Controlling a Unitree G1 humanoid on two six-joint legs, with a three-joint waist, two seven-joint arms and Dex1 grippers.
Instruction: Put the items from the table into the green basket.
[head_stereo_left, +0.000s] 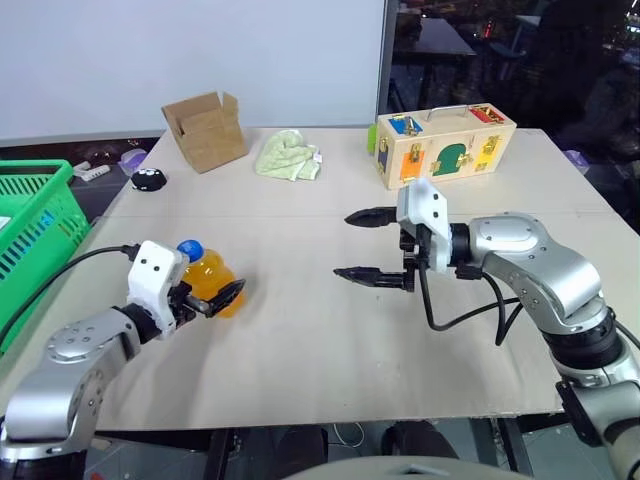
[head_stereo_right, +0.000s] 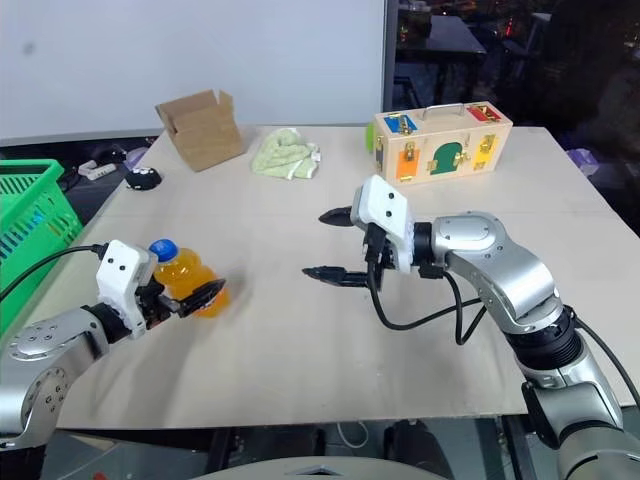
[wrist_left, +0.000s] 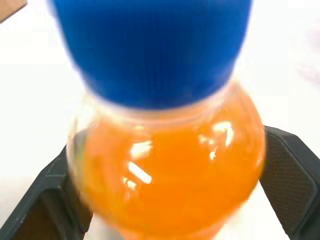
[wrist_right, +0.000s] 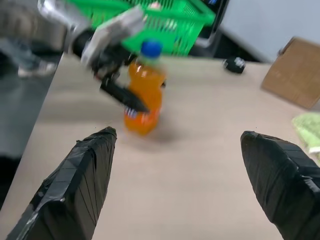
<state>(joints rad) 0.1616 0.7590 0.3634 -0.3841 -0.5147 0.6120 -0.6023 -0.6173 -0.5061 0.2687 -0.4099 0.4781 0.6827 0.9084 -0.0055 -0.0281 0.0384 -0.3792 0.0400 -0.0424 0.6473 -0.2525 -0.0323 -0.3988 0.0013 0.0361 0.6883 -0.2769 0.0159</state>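
Note:
My left gripper needs to close on the orange bottle now: both fingers are beside its body, below its blue cap. Closing now would hold it.
A small orange-drink bottle (head_stereo_left: 207, 276) with a blue cap stands on the pale table (head_stereo_left: 300, 360) near its left front. My left gripper (head_stereo_left: 215, 285) is open around it, with one black finger (head_stereo_left: 228, 294) in front of the bottle and the other behind it. In the left wrist view the bottle (wrist_left: 170, 185) sits between the two fingers (wrist_left: 287, 175). My right gripper (head_stereo_left: 347, 244) hangs open and empty over the middle of the table, pointing left toward the bottle (wrist_right: 145, 85). The green basket (head_stereo_left: 35, 210) stands off the table's left edge.
Along the back of the table are an open cardboard box (head_stereo_left: 205, 130), a crumpled pale green cloth (head_stereo_left: 288, 155) and a wooden latch box (head_stereo_left: 445, 145). A small black object (head_stereo_left: 148, 180) lies near the back left corner.

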